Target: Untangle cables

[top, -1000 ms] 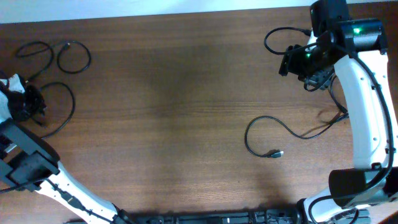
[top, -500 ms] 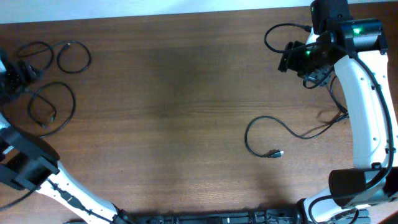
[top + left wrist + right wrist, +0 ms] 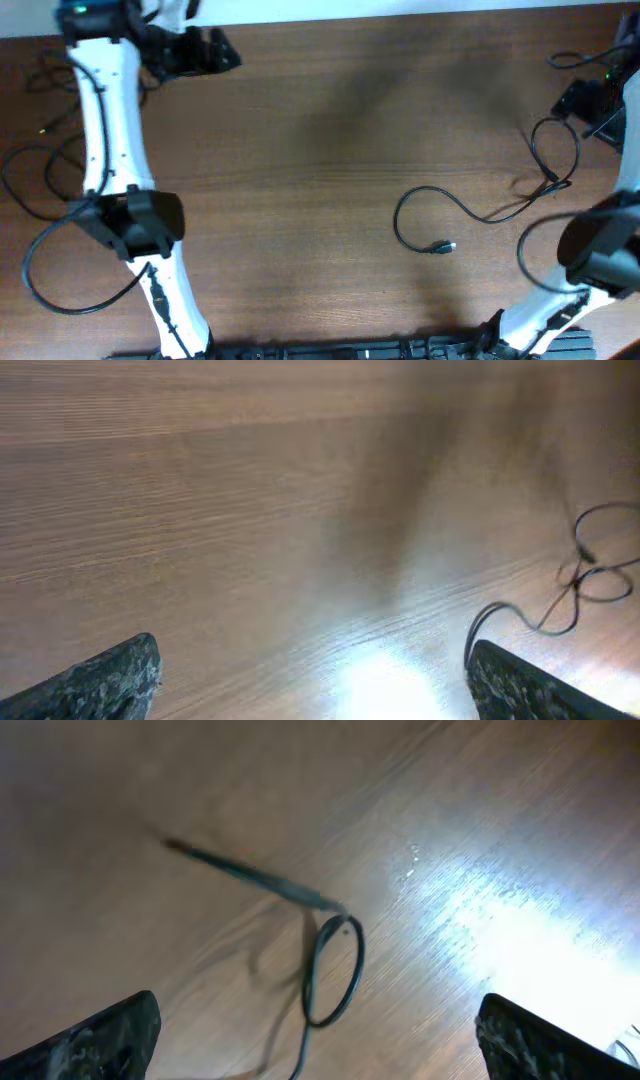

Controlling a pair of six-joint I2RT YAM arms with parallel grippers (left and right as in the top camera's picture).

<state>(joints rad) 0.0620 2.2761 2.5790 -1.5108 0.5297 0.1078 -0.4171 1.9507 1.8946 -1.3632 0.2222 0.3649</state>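
Note:
My right gripper should grip the thin black cable next, so my left gripper can then take it over and carry it to the other cables on the left.
One thin black cable (image 3: 470,210) lies at centre right; it ends in a small plug by a round loop, and its other end rises in a loop towards my right gripper (image 3: 578,98). In the right wrist view the same kind of cable (image 3: 335,970) lies looped on the wood under my right gripper (image 3: 330,1040), which is open and holds nothing. More cables (image 3: 45,70) lie at the far left, partly hidden behind the left arm. My left gripper (image 3: 215,50) is at the top left, and the left wrist view shows it (image 3: 315,685) open and empty, with a cable (image 3: 580,575) off to its right.
The left arm's white links (image 3: 100,120) run across the left side of the wooden table (image 3: 300,150). Thicker black arm wires (image 3: 60,285) loop beside the left base. The right arm's base (image 3: 600,250) stands at the right edge.
My left gripper opened, and the arm swung from the far left edge to the top left. My right gripper opened wider and moved right, taking the top right loop of the arm's own wire with it.

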